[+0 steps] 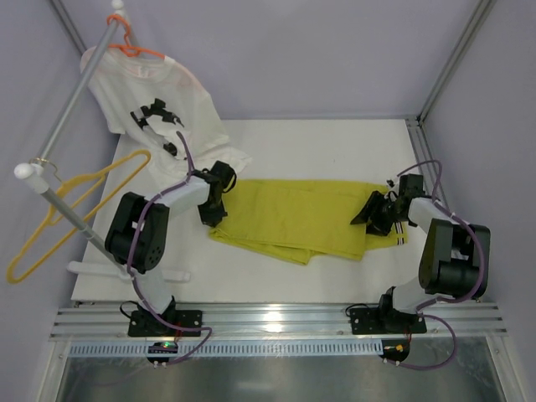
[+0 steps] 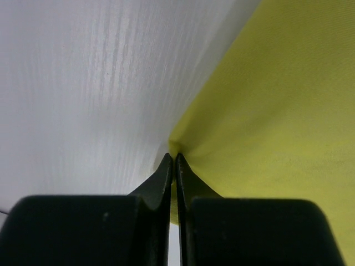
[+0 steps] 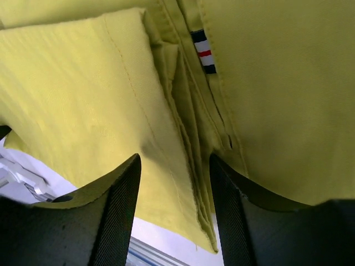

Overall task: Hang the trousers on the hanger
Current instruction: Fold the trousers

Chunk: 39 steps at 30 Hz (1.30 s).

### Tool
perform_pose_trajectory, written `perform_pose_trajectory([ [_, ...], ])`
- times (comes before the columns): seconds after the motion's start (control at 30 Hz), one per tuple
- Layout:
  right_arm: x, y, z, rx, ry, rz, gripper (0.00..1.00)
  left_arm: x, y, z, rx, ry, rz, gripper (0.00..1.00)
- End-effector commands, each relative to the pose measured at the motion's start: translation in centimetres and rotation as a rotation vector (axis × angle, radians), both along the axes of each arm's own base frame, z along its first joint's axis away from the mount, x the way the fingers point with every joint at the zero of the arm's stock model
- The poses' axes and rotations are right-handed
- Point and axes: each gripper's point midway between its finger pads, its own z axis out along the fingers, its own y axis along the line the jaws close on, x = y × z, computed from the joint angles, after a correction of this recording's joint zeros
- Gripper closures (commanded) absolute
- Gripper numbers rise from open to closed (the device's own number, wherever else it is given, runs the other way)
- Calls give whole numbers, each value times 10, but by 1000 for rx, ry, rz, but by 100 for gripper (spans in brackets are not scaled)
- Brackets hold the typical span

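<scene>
My right gripper's fingers press down into the cloth on either side of the trousers' layered edge, so closing now would catch it. It is time to close.
The yellow-green trousers (image 1: 293,218) lie folded flat across the middle of the white table. My left gripper (image 1: 211,216) is at their left end, shut on the cloth's edge; in the left wrist view the closed fingertips (image 2: 165,166) pinch the yellow corner (image 2: 266,111). My right gripper (image 1: 374,219) is open at the right end, its fingers (image 3: 119,188) straddling the layered leg hems (image 3: 188,144), with a striped tab (image 3: 202,51) above. The yellow hanger (image 1: 63,213) hangs on the rail at the far left.
A metal rail (image 1: 71,109) runs along the left side, bearing an orange hanger (image 1: 134,46) with a white printed T-shirt (image 1: 159,105) that reaches the table's back left. The table's right edge has a metal frame (image 1: 419,151).
</scene>
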Motion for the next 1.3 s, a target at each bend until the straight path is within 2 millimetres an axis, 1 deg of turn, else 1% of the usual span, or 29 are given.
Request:
perform_pose_trajectory([
  [0.0, 10, 15, 6, 30, -75, 22, 45, -13, 20, 3, 73, 25, 30, 99],
  [0.07, 11, 15, 6, 13, -79, 24, 51, -13, 22, 7, 81, 14, 37, 99],
  [0.1, 11, 17, 8, 7, -81, 31, 65, -13, 24, 8, 87, 13, 44, 99],
  [0.17, 15, 15, 18, -37, -93, 28, 80, -12, 27, 13, 98, -6, 51, 96],
  [0.2, 15, 20, 22, -64, -95, 48, 96, -12, 27, 14, 97, -10, 56, 94],
  [0.23, 16, 22, 31, -90, -82, 55, 96, -10, 27, 17, 94, -20, 60, 91],
  [0.27, 19, 23, 36, -142, -81, 67, 96, -7, 25, 22, 84, -41, 59, 88],
  [0.3, 29, 30, 53, -163, -115, 97, 96, -5, 25, 26, 82, -56, 71, 76],
  [0.33, 23, 36, 56, -198, -92, 127, 96, -3, 26, 29, 82, -69, 74, 68],
  [0.37, 24, 37, 64, -213, -100, 128, 96, -1, 25, 34, 76, -83, 75, 57],
  [0.4, 29, 39, 77, -220, -123, 125, 96, -2, 24, 38, 75, -82, 69, 44],
  [0.43, 25, 38, 81, -218, -108, 124, 96, 3, 23, 44, 71, -97, 69, 41],
  [0.47, 27, 37, 88, -231, -116, 116, 96, 4, 24, 47, 75, -101, 68, 38],
  [0.5, 32, 35, 103, -239, -144, 108, 96, 5, 24, 51, 79, -108, 67, 36],
  [0.53, 27, 34, 108, -243, -127, 106, 96, 7, 25, 55, 81, -113, 61, 35],
  [0.57, 27, 34, 115, -244, -134, 107, 96, 8, 26, 58, 88, -122, 60, 34],
  [0.6, 29, 34, 129, -246, -155, 104, 96, 10, 26, 61, 87, -131, 62, 32],
  [0.67, 29, 34, 144, -248, -175, 111, 96, 12, 25, 64, 81, -143, 57, 31],
  [0.7, 31, 32, 157, -259, -193, 109, 96, 12, 24, 66, 76, -146, 56, 30],
  [0.77, 32, 28, 168, -287, -211, 114, 96, 15, 22, 70, 64, -160, 51, 30],
  [0.8, 33, 24, 177, -306, -220, 110, 96, 15, 20, 71, 56, -160, 45, 29],
  [0.97, 34, 5, 179, -336, -202, 90, 96, 19, 16, 76, 40, -170, 30, 29],
  [1.0, 34, 6, 178, -336, -207, 100, 96, 20, 16, 77, 39, -170, 27, 29],
  [1.07, 35, -14, 177, -342, -205, 52, 96, 20, 14, 77, 31, -173, 23, 29],
  [1.13, 35, -22, 178, -334, -204, 44, 96, 21, 13, 76, 24, -172, 21, 29],
  [1.17, 36, -33, 177, -334, -199, 14, 96, 20, 13, 74, 24, -164, 20, 29],
  [1.2, 35, -37, 177, -339, -198, 9, 96, 22, 11, 75, 19, -169, 19, 29],
  [1.27, 37, -46, 173, -350, -185, -9, 96, 22, 8, 71, 8, -152, 13, 29],
])
